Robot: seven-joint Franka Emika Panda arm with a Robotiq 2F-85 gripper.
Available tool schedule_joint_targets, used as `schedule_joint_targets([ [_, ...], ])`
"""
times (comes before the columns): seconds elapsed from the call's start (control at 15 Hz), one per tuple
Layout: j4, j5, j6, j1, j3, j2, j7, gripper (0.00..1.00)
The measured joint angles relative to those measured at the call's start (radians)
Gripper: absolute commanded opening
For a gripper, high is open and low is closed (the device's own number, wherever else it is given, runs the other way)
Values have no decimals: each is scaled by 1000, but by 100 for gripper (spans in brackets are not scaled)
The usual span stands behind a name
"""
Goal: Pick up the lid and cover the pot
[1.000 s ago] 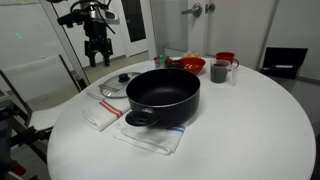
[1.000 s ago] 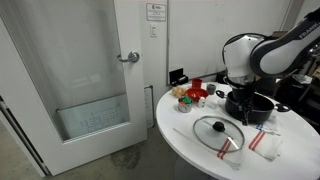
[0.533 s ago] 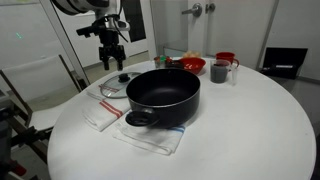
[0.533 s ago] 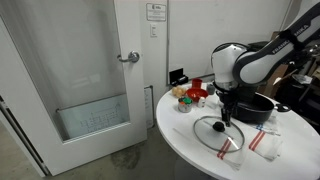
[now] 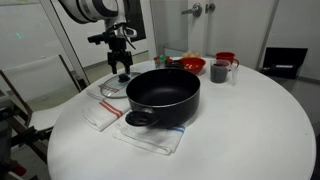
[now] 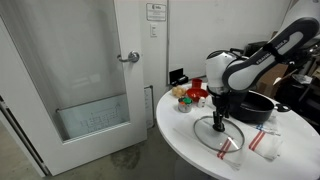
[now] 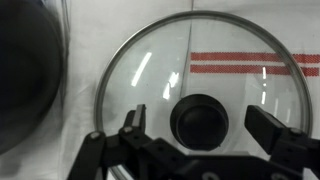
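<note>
The black knob [image 7: 199, 120] is in the gap below my fingers in an exterior view, so my gripper must lower to it before closing.
The glass lid [image 7: 200, 70] with metal rim and black knob [image 7: 199, 120] lies flat on a red-striped cloth on the white round table, beside the pot. The big black pot [image 5: 163, 95] stands on another cloth at the table's middle; its dark wall shows in the wrist view [image 7: 30, 80]. My gripper [image 7: 200, 125] is open, right above the lid, one finger on each side of the knob, not touching it. In both exterior views the gripper [image 5: 122, 68] [image 6: 218, 122] hangs just over the lid [image 6: 218, 133].
A red bowl, a red mug [image 5: 192, 65] and a grey mug [image 5: 219, 71] stand at the table's far side behind the pot. White striped cloths [image 5: 100, 115] lie under the lid and pot. A door [image 6: 85, 70] stands beyond the table edge.
My gripper has come mostly sideways, and a little down, to over the lid and now straddles the knob. The lid and pot have not moved.
</note>
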Motion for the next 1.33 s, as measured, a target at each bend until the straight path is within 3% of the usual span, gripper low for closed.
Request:
schedule_joint_targets([
  [0.2, 36, 2, 0, 0, 0, 32, 0, 100],
  [0.27, 44, 3, 0, 0, 0, 41, 0, 75],
  [0.33, 52, 3, 0, 0, 0, 48, 0, 74],
  [0.47, 66, 4, 0, 0, 0, 60, 0, 60],
  [0.73, 78, 11, 0, 0, 1, 68, 0, 28],
  [1.33, 82, 28, -3, -5, 1, 65, -1, 25],
])
